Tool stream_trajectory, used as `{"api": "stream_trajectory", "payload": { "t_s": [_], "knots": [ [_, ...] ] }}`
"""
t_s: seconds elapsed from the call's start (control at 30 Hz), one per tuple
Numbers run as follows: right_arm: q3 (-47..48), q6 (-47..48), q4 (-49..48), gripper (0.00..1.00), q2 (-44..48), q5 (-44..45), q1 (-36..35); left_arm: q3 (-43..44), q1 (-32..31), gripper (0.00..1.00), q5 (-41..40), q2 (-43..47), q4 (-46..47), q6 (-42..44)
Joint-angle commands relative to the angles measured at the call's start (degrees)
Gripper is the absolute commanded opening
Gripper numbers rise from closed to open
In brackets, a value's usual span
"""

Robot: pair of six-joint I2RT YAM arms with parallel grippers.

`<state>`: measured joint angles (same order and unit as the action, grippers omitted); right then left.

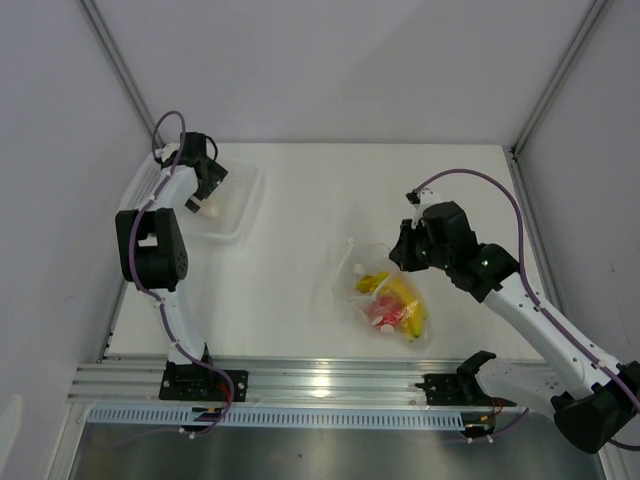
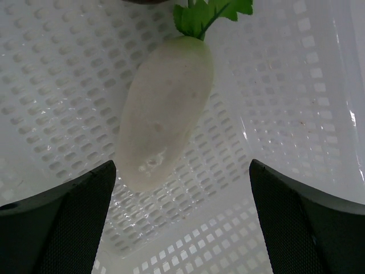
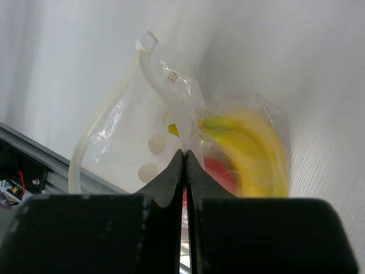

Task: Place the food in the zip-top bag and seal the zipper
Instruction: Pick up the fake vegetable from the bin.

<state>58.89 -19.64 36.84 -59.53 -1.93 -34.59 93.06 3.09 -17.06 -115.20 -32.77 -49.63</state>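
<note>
The white radish (image 2: 165,108) should go into the zip-top bag with its green top leading, so the robot's left gripper will next grab it across its end (image 2: 150,154) opposite the green top.
The clear zip-top bag (image 1: 385,295) lies right of the table's middle with the yellow banana bunch (image 1: 400,293) and a red fruit (image 1: 386,312) inside. My right gripper (image 3: 184,153) is shut on the bag's top edge by the zipper strip (image 3: 171,91) and holds the mouth up; banana (image 3: 251,148) and red fruit (image 3: 219,174) show through the plastic. My left gripper (image 2: 181,197) is open above the white radish (image 2: 165,108), which lies with its green top (image 2: 208,14) away from me in the white mesh basket (image 2: 285,85). The edge of a dark purple-red object shows beyond the radish.
The mesh basket (image 1: 242,205) stands at the far left of the table under my left arm. A metal rail (image 1: 320,385) runs along the near edge. White walls close in the back and both sides.
</note>
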Motion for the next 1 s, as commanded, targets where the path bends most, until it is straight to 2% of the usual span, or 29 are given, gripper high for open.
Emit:
{"api": "stream_trajectory", "payload": {
  "t_s": [0.0,0.33,0.6,0.87,0.97],
  "knots": [
    [1.2,1.8,-3.1,0.00,-0.3,-2.8,1.7,3.9,1.6,0.99,-1.3,-0.7,-2.3,-1.7],
    [-0.1,2.2,-4.5,0.00,-0.3,-5.9,4.7,14.2,4.0,0.99,7.2,-9.3,-11.9,-3.6],
    [-1.0,2.2,-4.2,0.00,1.4,-7.0,6.7,22.3,4.6,1.00,7.7,-15.1,-20.0,-5.7],
    [-1.3,1.4,-5.1,0.00,1.6,-8.3,7.3,23.1,5.8,0.99,11.9,-17.6,-22.2,-7.6],
    [-1.3,1.3,-5.0,0.00,1.8,-8.3,7.3,22.4,6.0,0.91,12.9,-17.6,-21.1,-7.2]
  ]
}}
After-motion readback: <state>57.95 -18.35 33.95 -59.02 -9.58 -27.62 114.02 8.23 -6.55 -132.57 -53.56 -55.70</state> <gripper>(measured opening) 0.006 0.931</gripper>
